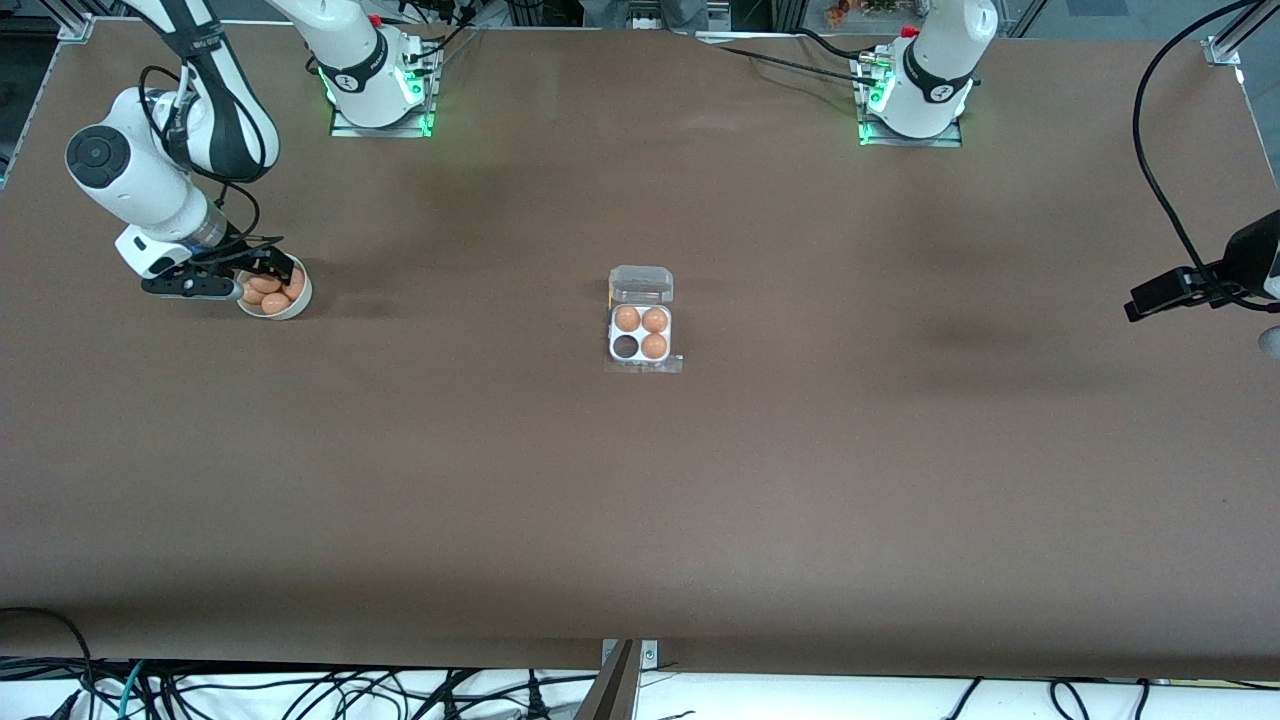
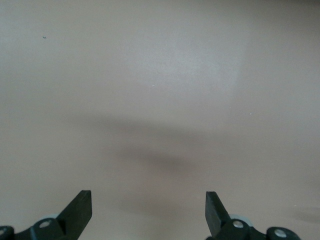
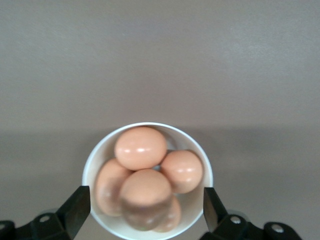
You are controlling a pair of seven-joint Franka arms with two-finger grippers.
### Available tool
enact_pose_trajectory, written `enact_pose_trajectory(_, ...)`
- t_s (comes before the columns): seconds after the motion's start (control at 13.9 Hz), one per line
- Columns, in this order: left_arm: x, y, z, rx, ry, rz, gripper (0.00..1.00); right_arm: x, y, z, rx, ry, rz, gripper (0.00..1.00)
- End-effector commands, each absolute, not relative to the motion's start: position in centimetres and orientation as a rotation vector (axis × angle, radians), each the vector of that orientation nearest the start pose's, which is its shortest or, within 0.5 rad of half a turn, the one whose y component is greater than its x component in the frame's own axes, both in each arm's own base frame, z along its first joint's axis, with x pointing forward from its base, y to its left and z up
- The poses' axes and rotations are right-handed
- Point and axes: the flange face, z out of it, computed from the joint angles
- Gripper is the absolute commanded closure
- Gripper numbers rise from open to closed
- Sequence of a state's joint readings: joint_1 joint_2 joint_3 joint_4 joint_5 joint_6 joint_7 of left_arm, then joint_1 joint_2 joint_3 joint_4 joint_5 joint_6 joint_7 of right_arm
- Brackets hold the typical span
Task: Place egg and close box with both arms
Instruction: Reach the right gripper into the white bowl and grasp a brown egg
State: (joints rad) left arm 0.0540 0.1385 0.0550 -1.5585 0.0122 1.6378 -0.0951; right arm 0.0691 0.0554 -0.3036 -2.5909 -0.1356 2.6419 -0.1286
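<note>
My right gripper is going to grab the top brown egg by its rounded middle [image 1: 264,284] next. The egg will then fill the carton's empty cell [image 1: 625,347].
The box [image 1: 641,335] is a small white four-cell carton in the middle of the table. Its clear lid [image 1: 641,284] lies open. Three cells hold brown eggs [image 1: 654,346]; one cell is empty. A round white bowl [image 1: 296,298] at the right arm's end holds several brown eggs [image 3: 140,147]. My right gripper [image 1: 262,270] is open just over the bowl; its fingers [image 3: 76,207] straddle the bowl [image 3: 96,160]. My left gripper [image 1: 1145,300] is open and empty over bare table at the left arm's end, and waits; its fingers [image 2: 80,207] show over bare table.
The brown table [image 1: 800,450] is bare around the box. Both arm bases [image 1: 375,80] stand along the table's edge farthest from the front camera. A black cable [image 1: 1150,150] hangs near the left arm.
</note>
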Motion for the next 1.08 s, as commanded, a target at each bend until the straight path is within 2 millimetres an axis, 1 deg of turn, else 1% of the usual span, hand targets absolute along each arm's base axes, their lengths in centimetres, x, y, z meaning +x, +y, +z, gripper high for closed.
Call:
enact_pose_trajectory(0.0,59.83,6.63,56.28,-3.083,-0.281,0.079,0.0,42.69,-10.75,23.34,-3.229,-0.075,0.007,0.0)
enact_pose_trajectory(0.07,59.82,6.63,56.21,-3.082,-0.284,0.081,0.0,42.66,-10.75,23.27,-3.228,-0.075,0.012,0.01)
enact_pose_trajectory(0.14,59.83,6.63,56.28,-3.082,-0.284,0.079,0.0,42.64,-10.75,23.25,-3.228,-0.073,0.014,0.05)
enact_pose_trajectory(0.29,59.87,6.54,56.5,-3.083,-0.282,0.072,0.0,42.59,-10.68,23.2,-3.227,-0.065,0.023,0.09)
enact_pose_trajectory(0.36,59.88,6.54,56.57,-3.083,-0.282,0.07,0.0,42.59,-10.68,23.2,-3.227,-0.062,0.023,0.13)
enact_pose_trajectory(0.58,59.88,6.54,56.58,-3.083,-0.282,0.069,0.0,42.62,-10.58,23.14,-3.226,-0.04,0.036,0.3)
enact_pose_trajectory(0.72,59.88,6.54,56.58,-3.083,-0.282,0.069,0.0,42.6,-10.53,23.07,-3.224,-0.033,0.04,0.36)
enact_pose_trajectory(0.87,59.89,6.44,56.57,-3.085,-0.28,0.069,0.0,42.62,-10.4,23.0,-3.224,-0.004,0.041,0.45)
enact_pose_trajectory(0.94,59.87,6.53,56.5,-3.084,-0.282,0.072,0.0,42.58,-10.26,22.95,-3.223,0.009,0.05,0.46)
enact_pose_trajectory(1.01,59.87,6.54,56.5,-3.083,-0.282,0.072,0.0,42.56,-10.14,22.9,-3.222,0.008,0.064,0.5)
